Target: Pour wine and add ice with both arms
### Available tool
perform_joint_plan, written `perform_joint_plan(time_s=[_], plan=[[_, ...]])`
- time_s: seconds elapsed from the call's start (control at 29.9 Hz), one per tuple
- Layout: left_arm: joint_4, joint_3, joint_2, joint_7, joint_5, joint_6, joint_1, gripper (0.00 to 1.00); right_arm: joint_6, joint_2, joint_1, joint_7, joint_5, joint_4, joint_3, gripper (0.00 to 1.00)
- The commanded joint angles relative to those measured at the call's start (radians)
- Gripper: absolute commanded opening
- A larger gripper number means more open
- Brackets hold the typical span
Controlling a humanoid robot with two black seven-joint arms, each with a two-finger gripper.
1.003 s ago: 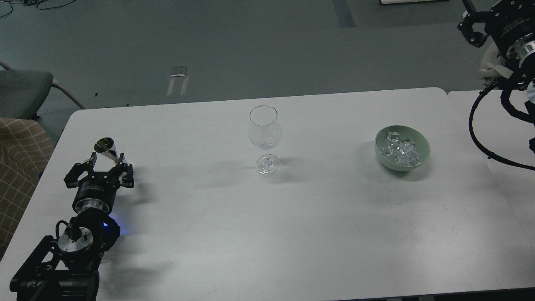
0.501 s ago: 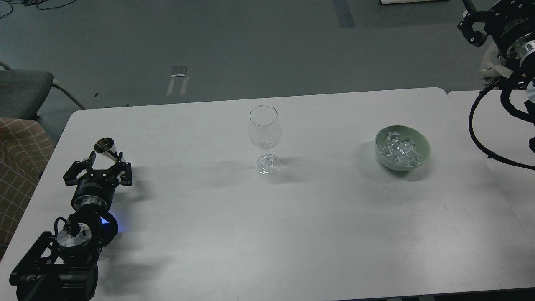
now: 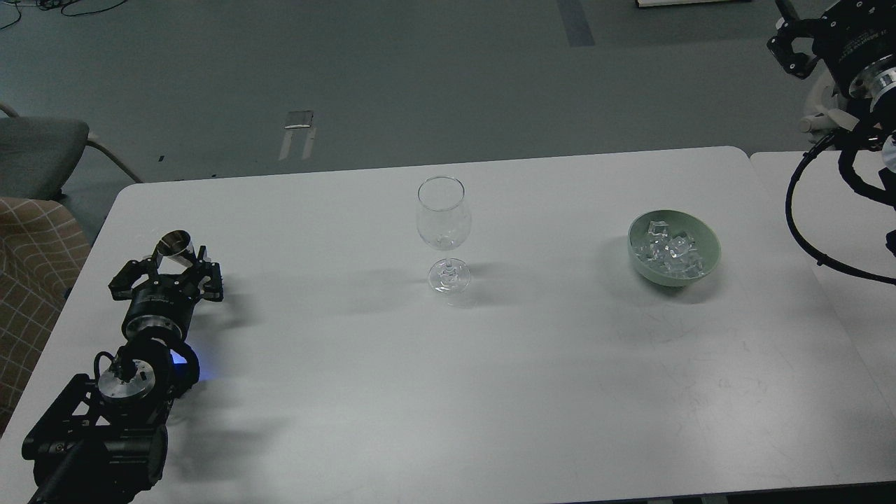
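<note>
Next, my left gripper grabs the measuring cup by its lower part, leaving the cup's rim free to pour into the wine glass.
A small shiny metal measuring cup stands at the table's left. My left gripper is open, and the cup sits between its fingertips. No wine shows; the cup's contents cannot be made out. An empty-looking clear wine glass stands upright at the table's middle. A pale green bowl at the right holds several clear ice cubes. My right gripper hangs high at the top right, beyond the table's far edge and far from the bowl. Its fingers stand apart and empty, partly cut off by the frame.
The white table has a second table butted against its right side. A grey chair and a checked cushion stand off the left edge. My right arm's black cable loops over the second table.
My left gripper has moved forward, so the metal cup now sits between its fingers rather than ahead of them. The right arm has hardly moved.
</note>
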Motion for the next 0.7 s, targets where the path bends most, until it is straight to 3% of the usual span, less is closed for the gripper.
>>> perform_joint_plan(time_s=[0.0,0.37,0.67], plan=[[0.021,0.0,0.002,0.005,0.0,-0.002,-0.007,0.62,0.0,0.003,-0.002,0.0,0.0,0.0,0.0,1.0],[0.023,0.002,0.0,0.011,0.017,-0.005,-0.018,0.51,0.0,0.014,-0.002,0.0,-0.002,-0.001,0.0,1.0],[0.026,0.002,-0.005,0.031,0.034,-0.085,-0.01,0.48,0.0,0.014,-0.003,0.0,-0.003,-0.002,0.0,1.0]])
